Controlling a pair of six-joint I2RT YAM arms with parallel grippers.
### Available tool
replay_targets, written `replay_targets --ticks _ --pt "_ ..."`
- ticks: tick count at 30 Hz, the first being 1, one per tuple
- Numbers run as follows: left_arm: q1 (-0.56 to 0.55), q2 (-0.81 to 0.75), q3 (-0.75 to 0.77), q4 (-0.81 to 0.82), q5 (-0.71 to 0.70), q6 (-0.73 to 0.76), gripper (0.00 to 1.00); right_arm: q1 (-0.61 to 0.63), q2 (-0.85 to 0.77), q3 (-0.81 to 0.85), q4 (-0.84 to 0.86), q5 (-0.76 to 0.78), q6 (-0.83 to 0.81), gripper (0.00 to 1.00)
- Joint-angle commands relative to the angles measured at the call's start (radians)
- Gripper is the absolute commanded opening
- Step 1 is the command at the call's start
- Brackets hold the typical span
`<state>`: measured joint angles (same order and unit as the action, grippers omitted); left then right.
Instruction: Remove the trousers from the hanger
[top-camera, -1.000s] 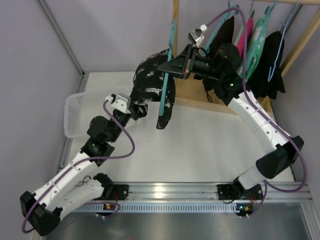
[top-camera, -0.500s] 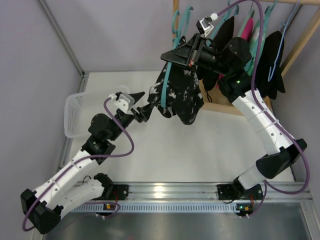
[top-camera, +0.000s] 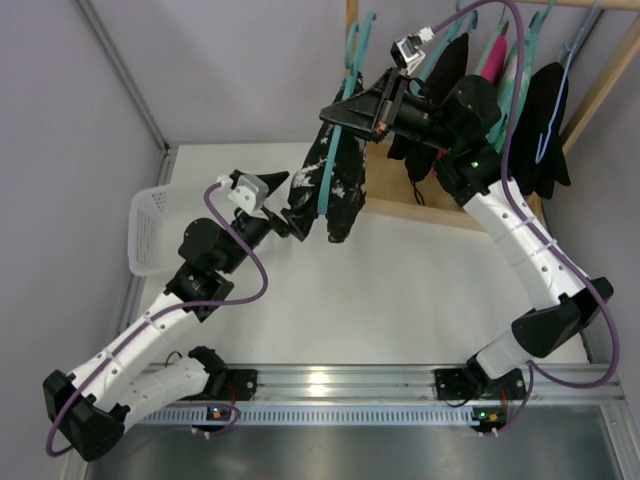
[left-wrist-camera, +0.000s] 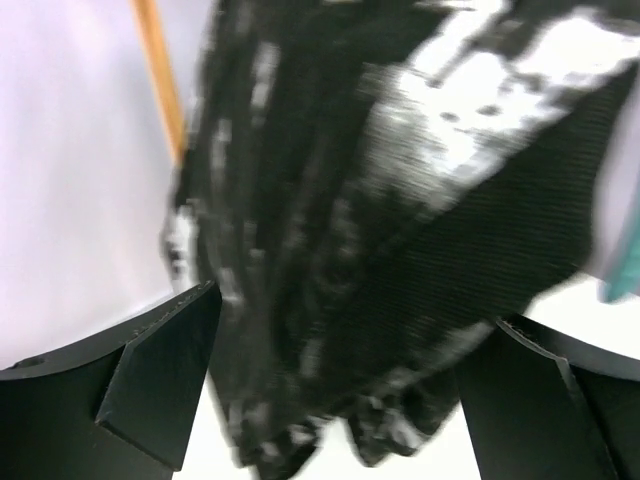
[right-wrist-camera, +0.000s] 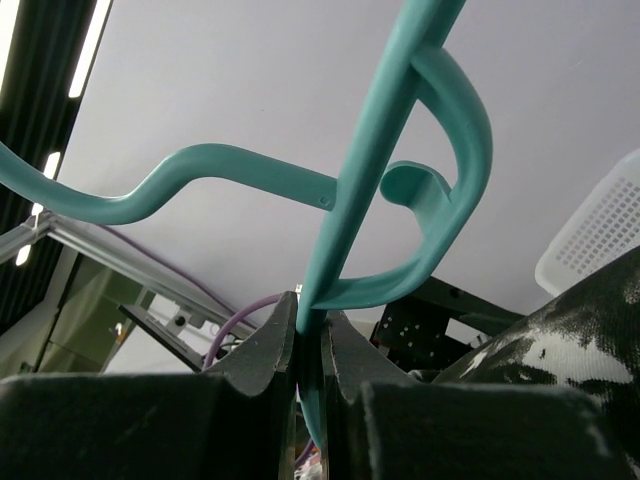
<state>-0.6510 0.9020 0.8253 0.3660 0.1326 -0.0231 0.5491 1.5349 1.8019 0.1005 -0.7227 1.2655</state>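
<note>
The left gripper grips the trousers by the hanging edge on the basket side next, to take them off the hanger.
The trousers, black with white splotches, hang bunched from the teal hanger above the table's far middle. My right gripper is shut on the hanger's stem just below the hook; the right wrist view shows the hanger pinched between the jaws of the right gripper, with the trousers at lower right. My left gripper is open at the trousers' lower left edge. In the left wrist view the trousers hang blurred between the wide-apart fingers of the left gripper.
A white basket stands at the table's left edge. A wooden rack at the back right carries more teal hangers with black, pink and green garments. Its wooden post rises just behind the held hanger.
My left gripper has opened and let go of the trousers. The right arm raised the hanger, and the trousers swung back and now hang under it.
</note>
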Motion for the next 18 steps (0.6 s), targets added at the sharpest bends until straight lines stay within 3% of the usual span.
replay_targets --ticks 1,6,16,18 --pt "-0.004 0.020 0.052 0.082 -0.144 0.052 0.95 0.015 -0.032 0.060 0.146 0.020 -0.003 0.00" --pt "-0.004 0.046 0.051 0.146 -0.137 0.095 0.89 0.026 -0.032 0.053 0.148 0.011 -0.003 0.00" --pt "-0.004 0.106 0.052 0.240 -0.028 0.106 0.91 0.043 -0.032 0.047 0.154 0.012 0.008 0.00" --pt "-0.004 0.126 0.061 0.238 -0.063 0.112 0.84 0.048 -0.036 0.039 0.157 0.011 0.014 0.00"
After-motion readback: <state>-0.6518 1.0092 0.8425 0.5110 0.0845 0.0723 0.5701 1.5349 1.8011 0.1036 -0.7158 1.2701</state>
